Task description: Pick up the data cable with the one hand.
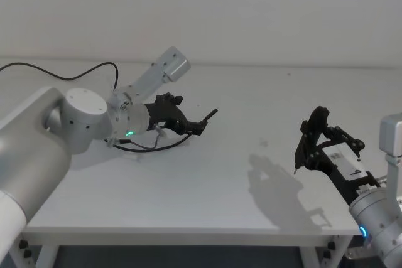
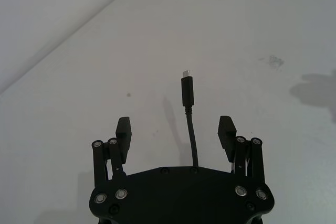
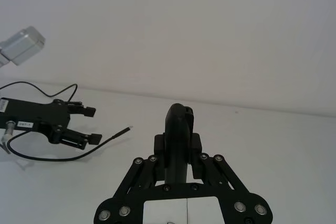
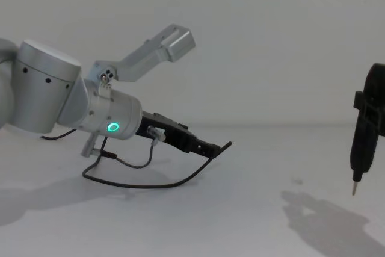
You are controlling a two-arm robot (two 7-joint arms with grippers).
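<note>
My left gripper should next grab the neck just behind the plug (image 4: 215, 156). The data cable's front end stands up, while its long loop (image 4: 141, 186) lies slack.
The data cable (image 1: 164, 148) is a thin black cord curving over the white table (image 1: 220, 211); its stiff tip (image 2: 187, 88) points forward, raised off the surface (image 4: 224, 147). My left gripper (image 1: 190, 117) is open at the table's back left. The cord runs between its fingers (image 2: 123, 131) and touches neither pad. In the right wrist view the same gripper (image 3: 92, 125) shows far off with the cable (image 3: 107, 140) passing below it. My right gripper (image 3: 178, 148) hovers at the front right, shut on a black pen-shaped tool (image 1: 309, 139) with a metal tip (image 4: 354, 189).
A short wire loop with a small silver plug (image 1: 157, 132) hangs from the left wrist. A black cord (image 1: 63, 71) trails over the table's back left toward the arm. The table's front edge (image 1: 188, 235) is close below. A wall stands behind the table.
</note>
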